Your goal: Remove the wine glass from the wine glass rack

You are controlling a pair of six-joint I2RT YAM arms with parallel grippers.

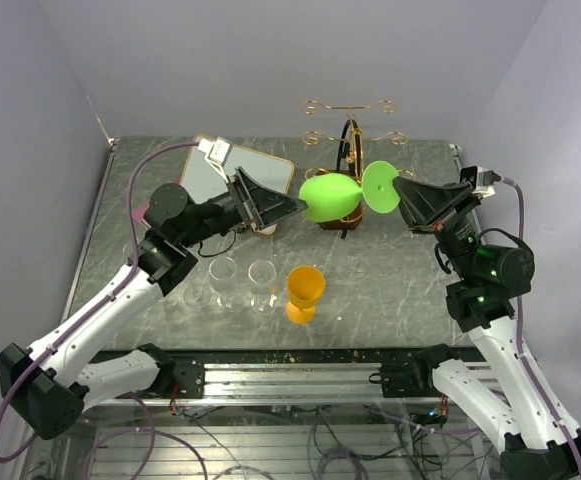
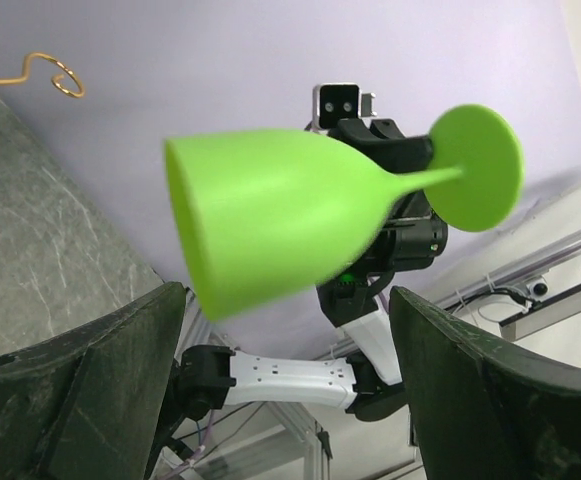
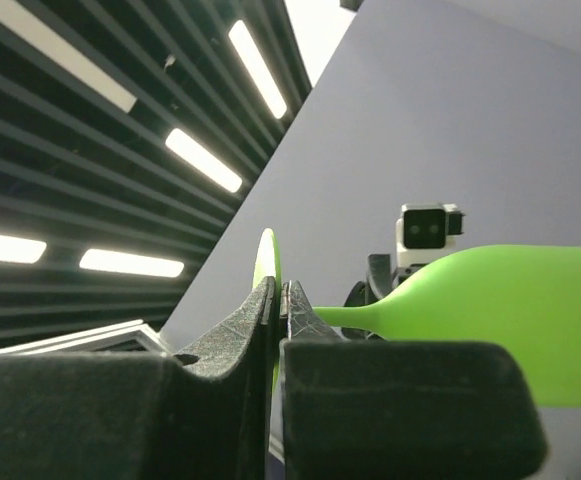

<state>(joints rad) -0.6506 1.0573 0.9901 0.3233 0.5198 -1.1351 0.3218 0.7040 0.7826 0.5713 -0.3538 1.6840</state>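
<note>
I should reach the green wine glass with my left gripper and grab it by its bowl's rim (image 1: 306,199) (image 2: 192,232). The glass's foot will then be free once my right gripper lets go of it, so I can set the glass upright.
The green wine glass (image 1: 332,196) hangs level in the air in front of the gold wire rack (image 1: 350,108), mouth towards the left. My right gripper (image 1: 398,190) is shut on the glass's round foot (image 1: 379,187). In the right wrist view the fingertips (image 3: 278,292) pinch the thin foot (image 3: 266,255) edge-on, and the bowl (image 3: 515,310) stretches right. My left gripper (image 1: 292,205) is open, just short of the bowl's mouth. In the left wrist view the bowl (image 2: 270,210) floats above and beyond the spread fingers (image 2: 120,380), not between them. The rack's base is mostly hidden behind the glass.
An orange goblet (image 1: 305,291) stands at the front middle. Two clear glasses (image 1: 223,281) (image 1: 262,283) stand left of it. A white board with a brown rim (image 1: 220,172) lies at the back left under the left arm. The scroll arms of the rack (image 2: 55,75) show at the back, just right of the middle.
</note>
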